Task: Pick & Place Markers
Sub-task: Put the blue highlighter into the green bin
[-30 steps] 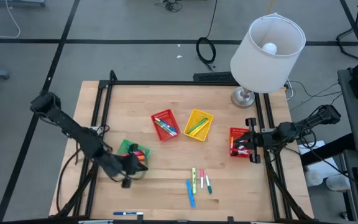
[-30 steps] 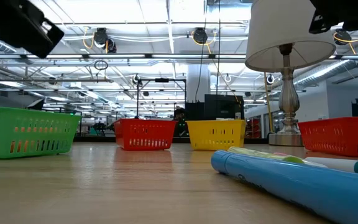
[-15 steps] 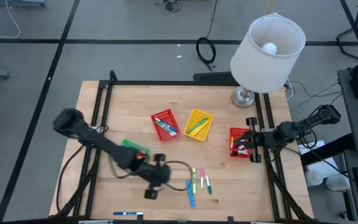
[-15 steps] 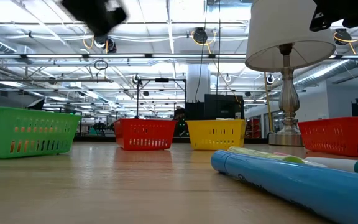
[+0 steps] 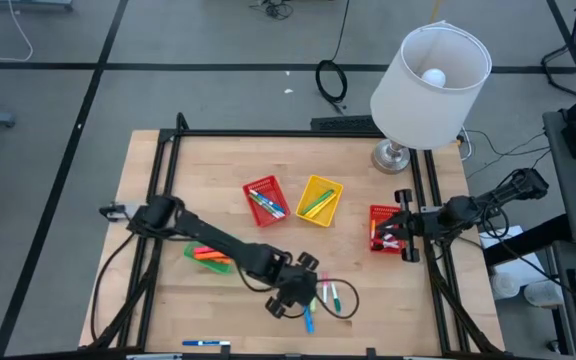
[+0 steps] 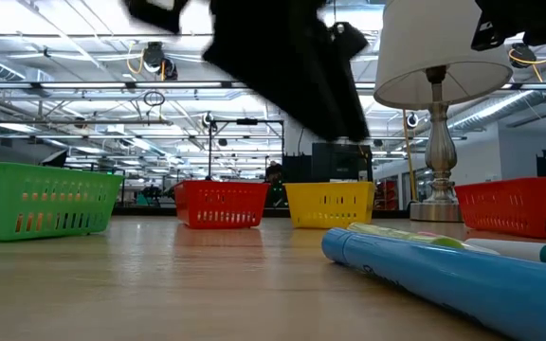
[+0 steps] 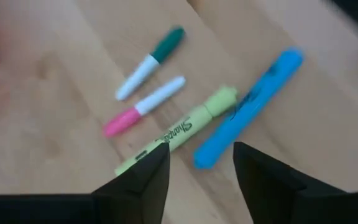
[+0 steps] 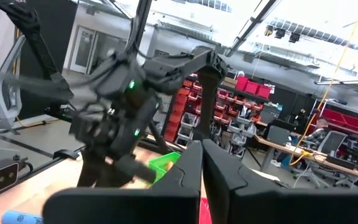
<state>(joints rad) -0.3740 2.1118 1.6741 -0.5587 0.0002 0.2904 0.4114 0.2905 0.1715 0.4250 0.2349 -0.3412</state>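
My left gripper takes hold of the blue marker by the end nearest my fingers next, to pick and place it.
Several loose markers lie flat on the wooden table near its front edge: a blue one, a yellow-green one, a pink-and-white one and a green-and-white one. My left gripper hovers open just above them, its fingers on either side of the blue marker's end and touching nothing. Orange markers lie in the green basket. My right gripper waits shut over the red basket at the right.
A second red basket and a yellow basket, both holding markers, stand mid-table. A lamp stands at the far right corner. One more blue marker lies at the front edge. Black frame rails run along both sides.
My left gripper has swept from beside the green basket toward the table's right edge, along the near side, and now stands over the loose markers. The green basket with its orange markers is still partly hidden by my left arm. My right arm has kept still.
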